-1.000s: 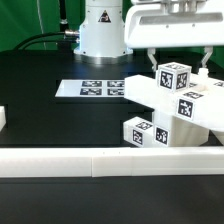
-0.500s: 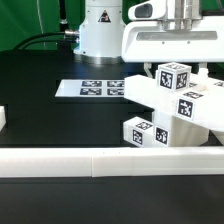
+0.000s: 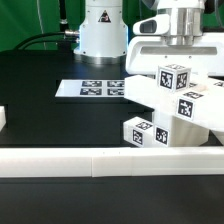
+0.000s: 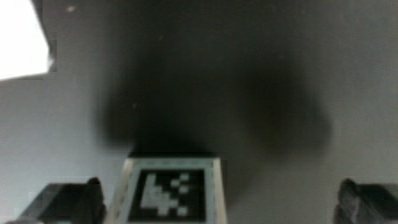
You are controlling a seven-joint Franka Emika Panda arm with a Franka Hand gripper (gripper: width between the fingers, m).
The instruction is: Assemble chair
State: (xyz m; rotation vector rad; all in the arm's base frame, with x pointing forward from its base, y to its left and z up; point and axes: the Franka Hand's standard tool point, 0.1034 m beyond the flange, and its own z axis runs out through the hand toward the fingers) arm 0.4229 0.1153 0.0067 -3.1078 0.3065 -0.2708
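My fingers are level with the tagged cube (image 4: 171, 194) and around its sides in the wrist view. My gripper should close now. Closing now would hold the cube.
The chair (image 3: 172, 112) is a partly joined cluster of white tagged blocks and panels at the exterior view's right. A tagged cube end (image 3: 174, 76) sticks up at its top. My gripper (image 3: 176, 68) hangs behind the chair, over another, loose cube on the table. In the wrist view the cube's tagged face (image 4: 173, 190) lies between my two dark fingers (image 4: 63, 205), nearer one of them. The gripper (image 4: 217, 208) is open with wide gaps and holds nothing. The lower part of the chair is hidden in the wrist view.
The marker board (image 3: 95, 88) lies flat on the black table beside the chair. A long low white border rail (image 3: 90, 160) runs along the front. The robot base (image 3: 100, 30) stands at the back. A small white piece (image 3: 3, 118) sits at the exterior view's left edge.
The arm has come down behind the chair, so the hand now sits lower, close over a loose cube on the table. The jaws stayed open. The chair has not moved.
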